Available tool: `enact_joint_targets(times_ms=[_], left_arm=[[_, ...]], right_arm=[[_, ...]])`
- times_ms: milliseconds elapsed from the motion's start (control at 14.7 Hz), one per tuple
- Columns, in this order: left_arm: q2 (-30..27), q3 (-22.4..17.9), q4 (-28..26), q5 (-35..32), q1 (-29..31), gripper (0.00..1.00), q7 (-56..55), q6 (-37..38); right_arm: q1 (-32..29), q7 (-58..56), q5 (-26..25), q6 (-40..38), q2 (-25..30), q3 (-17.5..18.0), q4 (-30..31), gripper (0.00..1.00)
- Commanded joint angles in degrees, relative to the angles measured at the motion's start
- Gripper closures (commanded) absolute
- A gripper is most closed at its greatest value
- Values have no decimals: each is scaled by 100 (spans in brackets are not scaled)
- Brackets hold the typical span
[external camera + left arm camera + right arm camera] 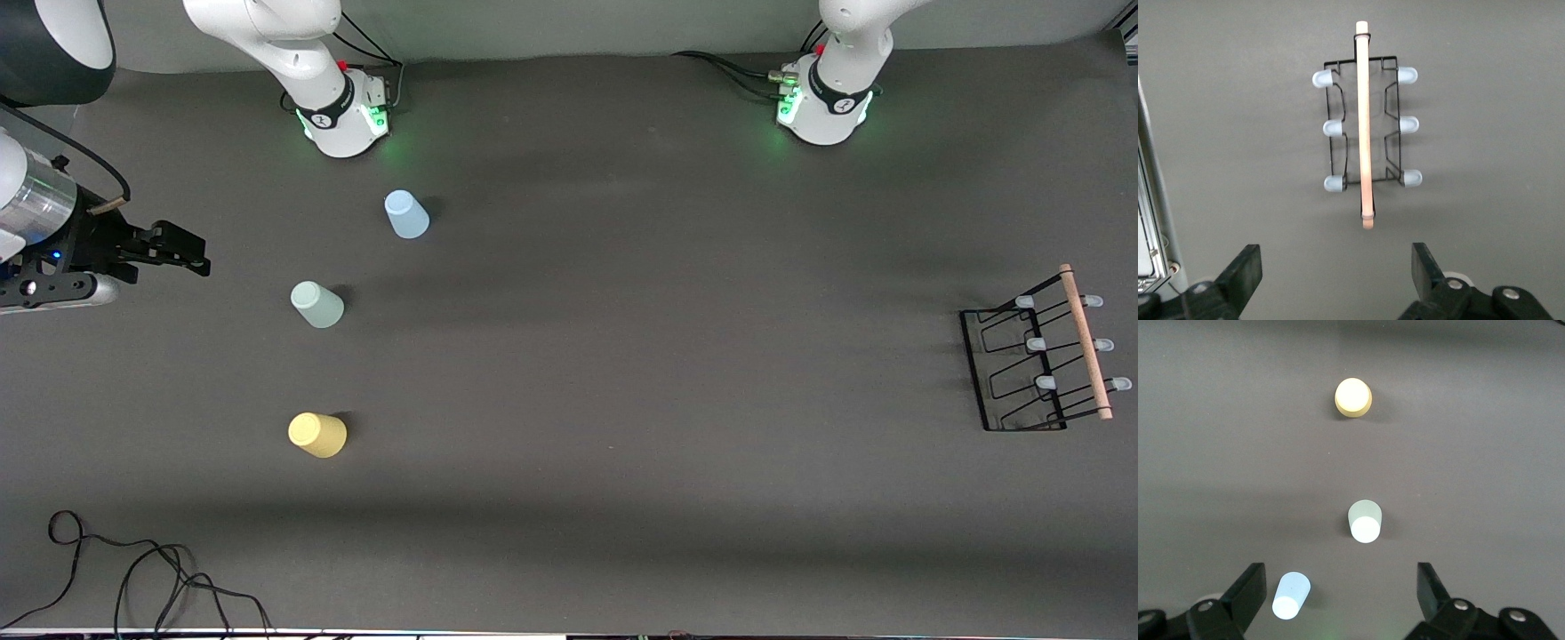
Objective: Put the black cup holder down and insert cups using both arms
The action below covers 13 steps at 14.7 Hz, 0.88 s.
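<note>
My left gripper grabs the black cup holder (1022, 373) by its wooden rod handle (1085, 342) next, to place it for the cups.
The black cup holder (1022, 373) stands at the left arm's end of the table, its wooden rod handle (1085, 342) on top. It also shows in the left wrist view (1365, 127), with six pale-tipped pegs. My left gripper (1336, 267) is open and empty, high above the holder and out of the front view. The light blue cup (407, 214), mint green cup (317, 304) and yellow cup (317, 435) stand narrow end up, apart, at the right arm's end. My right gripper (191, 258) is open and empty (1338, 587), high above the blue cup (1291, 595) and green cup (1365, 521); the yellow cup (1353, 397) lies farther off.
The two arm bases (342, 120) (825, 111) glow green along the table's robot side. Loose black cables (133, 569) lie at the near corner toward the right arm's end. A metal frame edge (1151, 220) shows in the left wrist view.
</note>
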<state>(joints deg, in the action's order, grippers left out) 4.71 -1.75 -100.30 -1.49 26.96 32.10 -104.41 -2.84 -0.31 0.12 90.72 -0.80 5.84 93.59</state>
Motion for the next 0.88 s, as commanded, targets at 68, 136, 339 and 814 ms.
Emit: enact_joint_targets(times_ms=[68,136,339,814], left_arm=[[107,8,-1016,26,-138,0,-187,-1333],[291,8,-1079,26,-129,0,-178,-1589],[775,17,-1079,26,-147,0,-178,-2064],[1277,25,-1062,35,-481,13,-336,-2593]], right_arm=[[47,-40,-48,-37,19,-13,-51,0],[47,-40,-48,-37,19,-13,-51,0],[47,-40,-48,-37,19,-13,-51,0],[47,-40,-39,-55,19,-13,-51,0]])
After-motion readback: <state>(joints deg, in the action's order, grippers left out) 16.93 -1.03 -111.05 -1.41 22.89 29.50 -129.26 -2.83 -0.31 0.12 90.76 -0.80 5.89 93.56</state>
